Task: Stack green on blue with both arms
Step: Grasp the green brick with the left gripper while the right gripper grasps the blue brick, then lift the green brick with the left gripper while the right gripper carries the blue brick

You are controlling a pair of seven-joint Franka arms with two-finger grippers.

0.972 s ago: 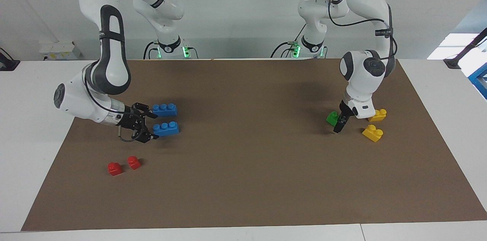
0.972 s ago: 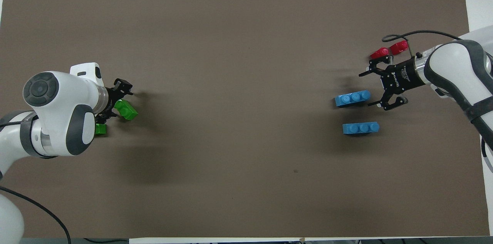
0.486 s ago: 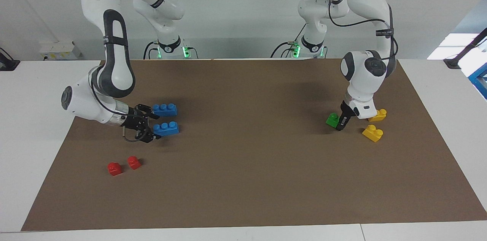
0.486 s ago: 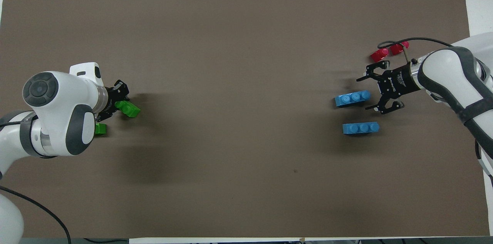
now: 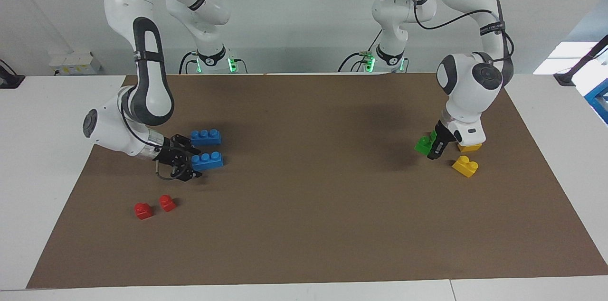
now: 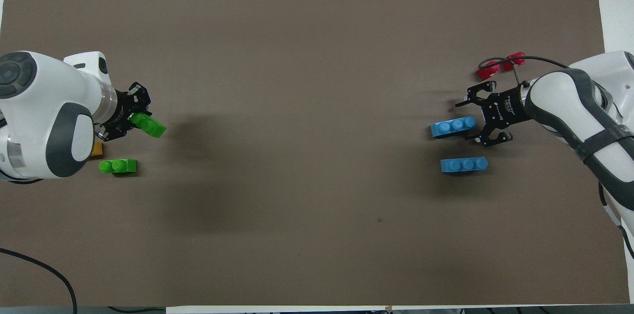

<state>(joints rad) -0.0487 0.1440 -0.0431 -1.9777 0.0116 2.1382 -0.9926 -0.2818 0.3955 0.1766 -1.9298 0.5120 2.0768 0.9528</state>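
Observation:
I will next grip the blue brick by one end with my right gripper, so the blue brick's other end stays free for the green brick.
My left gripper is shut on a green brick and holds it tilted a little above the mat; both show in the overhead view, the gripper and the brick. The second green brick lies on the mat close by, nearer to the robots. My right gripper is open, low over the mat, its fingers on either side of the end of one blue brick, also seen from overhead. The other blue brick lies beside it, nearer to the robots.
Two yellow bricks lie by the left hand: one in the open, one partly under the wrist. Two small red bricks lie farther from the robots than the blue ones. The brown mat covers the table.
My left gripper closed on the green brick and raised it, uncovering the second green brick in the overhead view. My right gripper came down around the end of the blue brick.

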